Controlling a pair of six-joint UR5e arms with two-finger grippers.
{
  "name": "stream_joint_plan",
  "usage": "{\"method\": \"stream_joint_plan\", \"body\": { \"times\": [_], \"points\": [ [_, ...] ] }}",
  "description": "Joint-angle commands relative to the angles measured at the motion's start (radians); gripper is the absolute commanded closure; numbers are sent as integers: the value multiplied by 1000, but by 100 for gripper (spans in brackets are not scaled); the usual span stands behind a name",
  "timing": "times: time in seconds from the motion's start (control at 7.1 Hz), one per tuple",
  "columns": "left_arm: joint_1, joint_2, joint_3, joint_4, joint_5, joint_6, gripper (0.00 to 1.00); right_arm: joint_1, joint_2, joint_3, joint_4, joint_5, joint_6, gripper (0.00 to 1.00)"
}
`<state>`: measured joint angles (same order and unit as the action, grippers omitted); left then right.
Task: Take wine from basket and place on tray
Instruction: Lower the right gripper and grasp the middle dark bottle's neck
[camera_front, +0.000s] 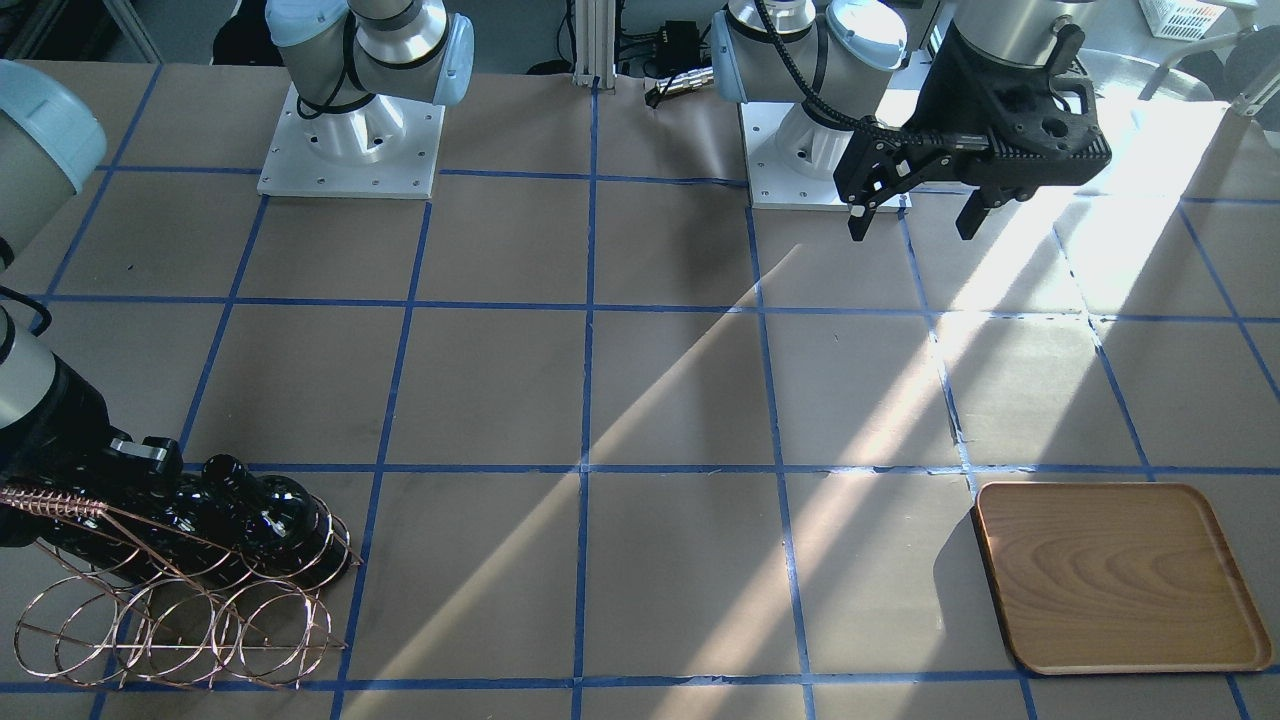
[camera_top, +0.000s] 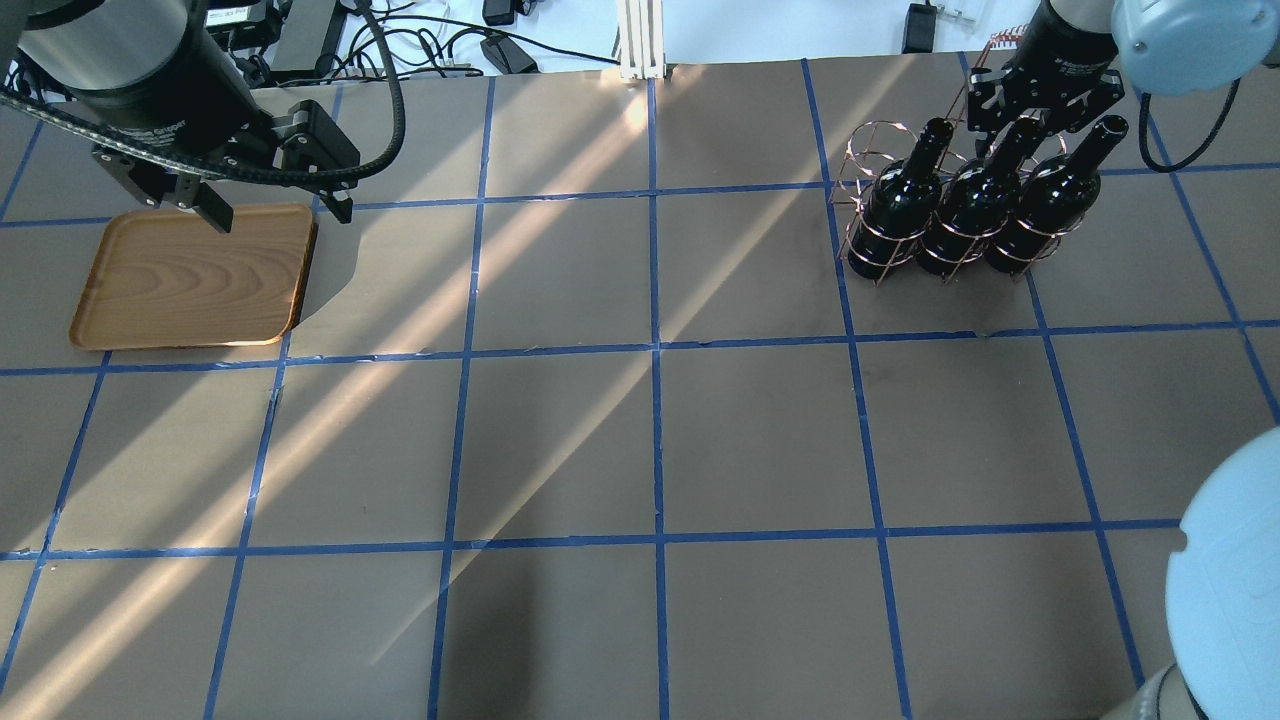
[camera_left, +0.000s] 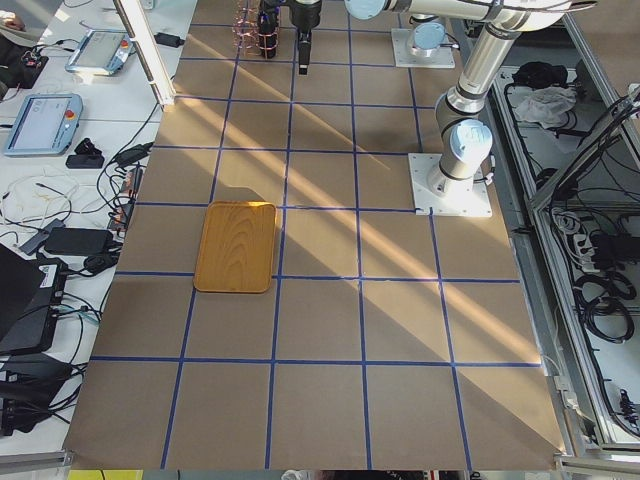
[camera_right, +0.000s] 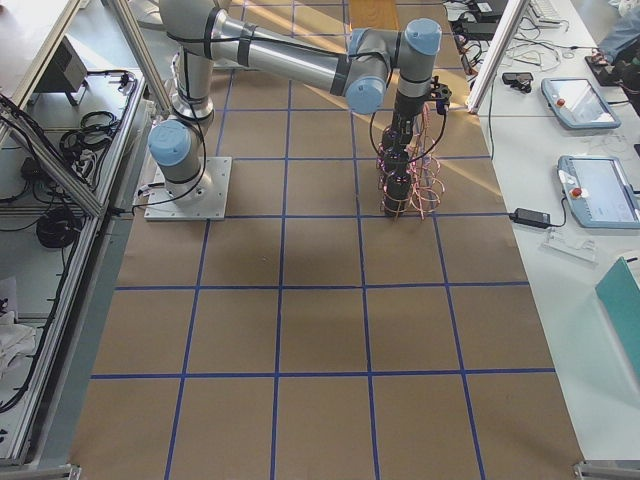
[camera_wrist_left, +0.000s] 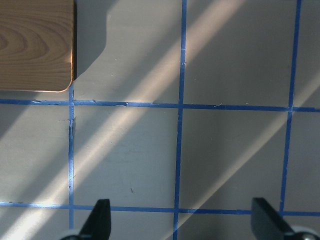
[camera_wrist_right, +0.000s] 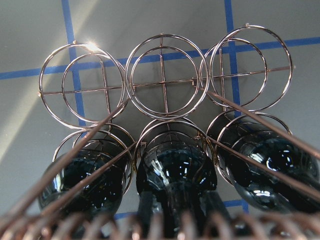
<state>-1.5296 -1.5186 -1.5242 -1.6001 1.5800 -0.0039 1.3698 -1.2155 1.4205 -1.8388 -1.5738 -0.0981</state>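
Observation:
My right gripper grabs the middle bottle by its slim neck next, since the basket's copper rings and the other bottles crowd the middle bottle's body.
Three glossy black wine bottles stand in the near row of the copper wire basket at the table's far right. My right gripper is closing, its fingers on either side of the middle bottle's neck. In the right wrist view that bottle sits between the fingers, with empty rings beyond. The wooden tray lies empty at the far left. My left gripper hangs open and empty above the table off the tray's near right corner; its wrist view shows the tray corner.
The table is brown paper with a blue tape grid and strips of sunlight. Both arm bases stand at the robot's edge. The basket's coiled handle lies beside the right wrist. Several grid squares of table lie between the basket and the tray.

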Motion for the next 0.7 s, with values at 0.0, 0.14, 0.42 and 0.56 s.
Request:
{"method": "stream_joint_plan", "body": {
  "times": [0.0,0.14,0.42,0.56],
  "points": [
    [0,-2,-1,3,2,1,0,0,-1,0,3,0,1,74],
    [0,0,1,3,2,1,0,0,-7,-5,3,0,3,74],
    [0,-2,1,6,2,-1,0,0,-53,-55,18,23,9,74],
    [0,0,1,5,2,1,0,-1,-100,-86,80,49,11,73]
  ]
}}
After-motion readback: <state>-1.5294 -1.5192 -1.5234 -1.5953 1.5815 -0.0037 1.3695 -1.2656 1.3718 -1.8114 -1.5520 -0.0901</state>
